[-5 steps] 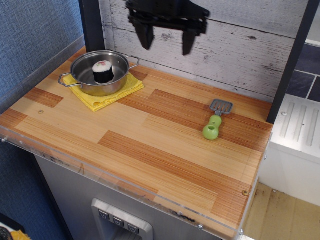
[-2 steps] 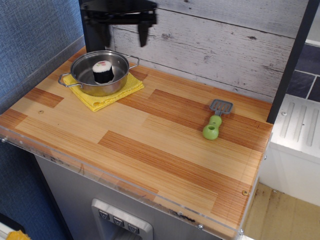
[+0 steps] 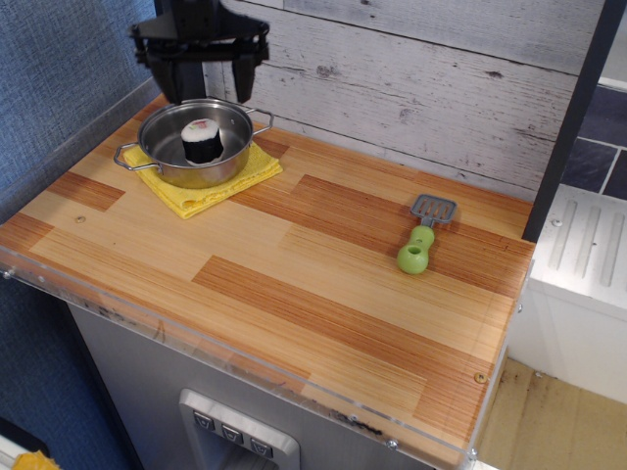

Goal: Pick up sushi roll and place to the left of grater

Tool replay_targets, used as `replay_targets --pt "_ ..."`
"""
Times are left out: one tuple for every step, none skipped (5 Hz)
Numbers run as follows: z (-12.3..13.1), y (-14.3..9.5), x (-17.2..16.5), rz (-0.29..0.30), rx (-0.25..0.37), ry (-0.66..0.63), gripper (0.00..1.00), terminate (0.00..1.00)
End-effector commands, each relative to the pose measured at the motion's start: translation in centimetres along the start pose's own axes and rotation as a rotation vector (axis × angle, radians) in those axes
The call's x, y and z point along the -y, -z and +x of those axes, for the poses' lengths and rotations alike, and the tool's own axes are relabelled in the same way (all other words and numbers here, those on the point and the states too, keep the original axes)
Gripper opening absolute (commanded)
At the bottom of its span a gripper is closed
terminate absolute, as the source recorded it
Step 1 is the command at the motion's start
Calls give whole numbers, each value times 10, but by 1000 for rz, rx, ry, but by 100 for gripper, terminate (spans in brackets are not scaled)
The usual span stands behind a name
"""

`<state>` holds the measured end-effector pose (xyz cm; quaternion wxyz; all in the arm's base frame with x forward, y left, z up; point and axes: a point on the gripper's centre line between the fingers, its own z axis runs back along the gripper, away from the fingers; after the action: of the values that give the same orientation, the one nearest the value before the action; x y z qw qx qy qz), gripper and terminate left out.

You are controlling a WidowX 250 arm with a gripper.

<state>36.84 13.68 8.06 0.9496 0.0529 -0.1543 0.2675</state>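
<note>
I should grab the black sides of the sushi roll (image 3: 203,140) next with my gripper, to put the roll beside the spatula (image 3: 423,235).
The sushi roll (image 3: 203,140) stands upright inside a steel pot (image 3: 157,157) at the back left of the wooden counter. It has black sides and a white top with a pink and green centre. The spatula (image 3: 423,235) lies flat at the right, grey head toward the wall, lime-green handle toward the front. My black gripper (image 3: 203,90) hangs open and empty just above and behind the pot, its two fingers spread wider than the roll.
The pot sits on a yellow cloth (image 3: 211,191). A white plank wall (image 3: 411,88) runs along the back. A dark post (image 3: 573,117) stands at the right, with a white sink unit (image 3: 588,245) beyond it. Bare wooden counter (image 3: 294,274) lies between pot and spatula.
My gripper has moved left along the back wall and come down, from over the counter's middle to just above the pot. The roll and the spatula have not moved.
</note>
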Motion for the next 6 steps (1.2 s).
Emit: replay_targets --pt "10 5 -9 43 22 -10 100 0" --pt "3 15 -16 53 -9 -24 100 0" --pt "-6 23 -24 80 -46 -24 100 0" --pt "-11 28 -26 94 -56 -23 0 0" --pt "-12 30 -23 93 -57 -15 0 0" --pt "-13 30 -24 99 -60 -9 0 0"
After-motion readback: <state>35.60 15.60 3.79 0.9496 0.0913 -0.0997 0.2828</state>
